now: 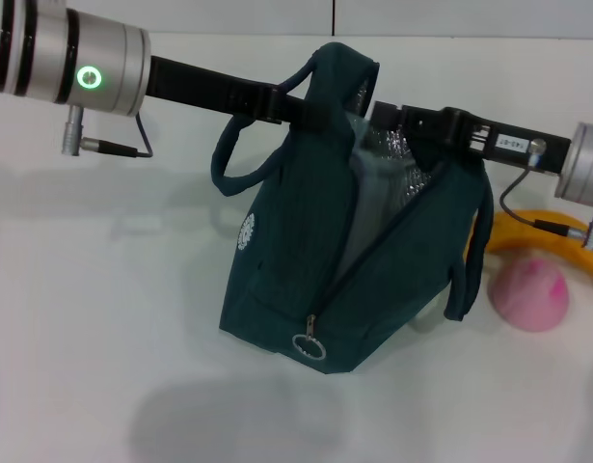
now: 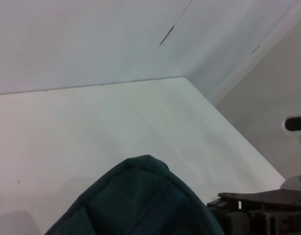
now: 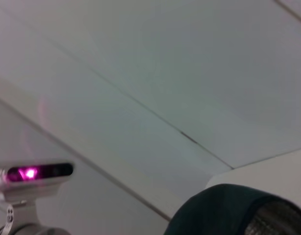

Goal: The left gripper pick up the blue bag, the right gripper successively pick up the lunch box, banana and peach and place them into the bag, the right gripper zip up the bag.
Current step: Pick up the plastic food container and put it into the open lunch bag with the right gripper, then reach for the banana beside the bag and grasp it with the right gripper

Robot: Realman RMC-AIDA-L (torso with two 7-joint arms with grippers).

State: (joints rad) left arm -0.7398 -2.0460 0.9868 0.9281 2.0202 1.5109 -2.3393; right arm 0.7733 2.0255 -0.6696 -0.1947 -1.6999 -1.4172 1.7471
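I need to release the lunch box from my right gripper, because the pale lunch box (image 1: 371, 207) is inside the bag's opening (image 1: 414, 183) in the head view.
The blue bag (image 1: 306, 260) stands on the white table, its mouth open and its silver lining showing. My left gripper (image 1: 301, 111) comes in from the left and holds the fabric at the bag's raised top, so it is shut on the bag; its fingers are buried in the cloth. My right gripper (image 1: 397, 118) reaches from the right and holds the right rim of the open mouth, with a fingertip showing. A pale shape inside the mouth may be the lunch box; I cannot tell. The banana (image 1: 527, 231) and the peach (image 1: 530, 292) lie right of the bag. The bag's top (image 2: 140, 200) (image 3: 228, 210) fills the wrist views' lower edges.
One handle loop (image 1: 229, 154) hangs off the bag's left side and the other (image 1: 477, 241) off its right. The zipper's ring pull (image 1: 309, 345) sits low at the front. White table (image 1: 103, 289) spreads left and in front of the bag.
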